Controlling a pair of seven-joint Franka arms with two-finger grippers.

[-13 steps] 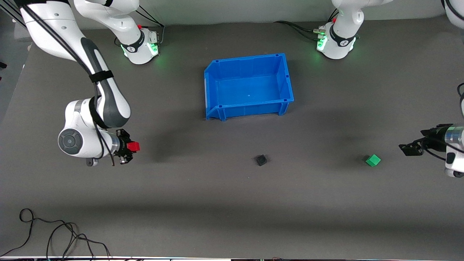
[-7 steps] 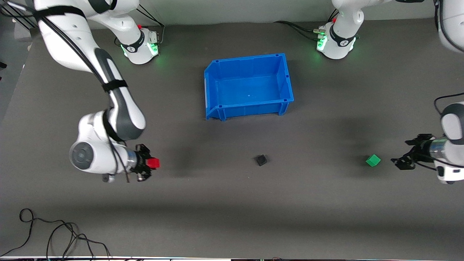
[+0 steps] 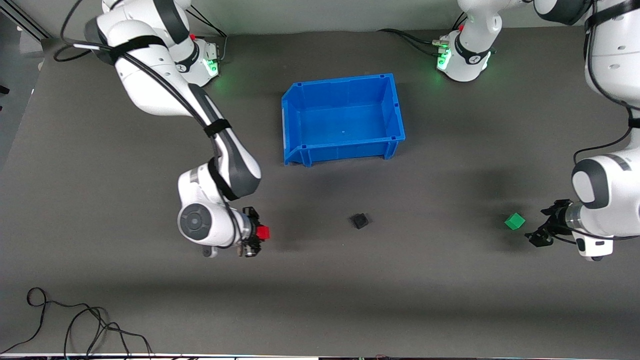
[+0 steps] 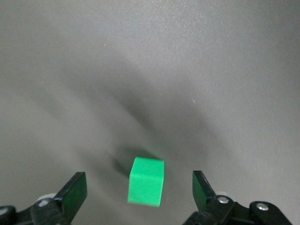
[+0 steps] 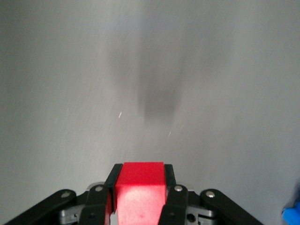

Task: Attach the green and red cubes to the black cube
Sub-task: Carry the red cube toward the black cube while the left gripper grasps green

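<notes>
The fingers of my left gripper are above and short of the green cube (image 3: 514, 221) (image 4: 146, 182), so they would miss it if I closed now, and I should first lower them toward it.
The black cube (image 3: 359, 220) lies on the grey mat, nearer to the front camera than the blue bin. My right gripper (image 3: 256, 235) is shut on the red cube (image 3: 263, 232) and holds it low over the mat, beside the black cube toward the right arm's end. In the right wrist view the red cube (image 5: 140, 187) fills the gap between the fingers of the right gripper (image 5: 140, 176). The green cube (image 3: 514, 221) rests on the mat toward the left arm's end. My left gripper (image 3: 542, 232) is open beside it. In the left wrist view the green cube (image 4: 146, 182) shows between the spread fingers of the left gripper (image 4: 138, 187), untouched.
The blue bin (image 3: 345, 149) stands empty at the table's middle, toward the robots' bases. Loose black cables (image 3: 75, 325) lie at the table's front edge toward the right arm's end.
My right arm has carried the red cube a long way toward the black cube. My left gripper has moved closer to the green cube. Both cubes on the mat have stayed put.
</notes>
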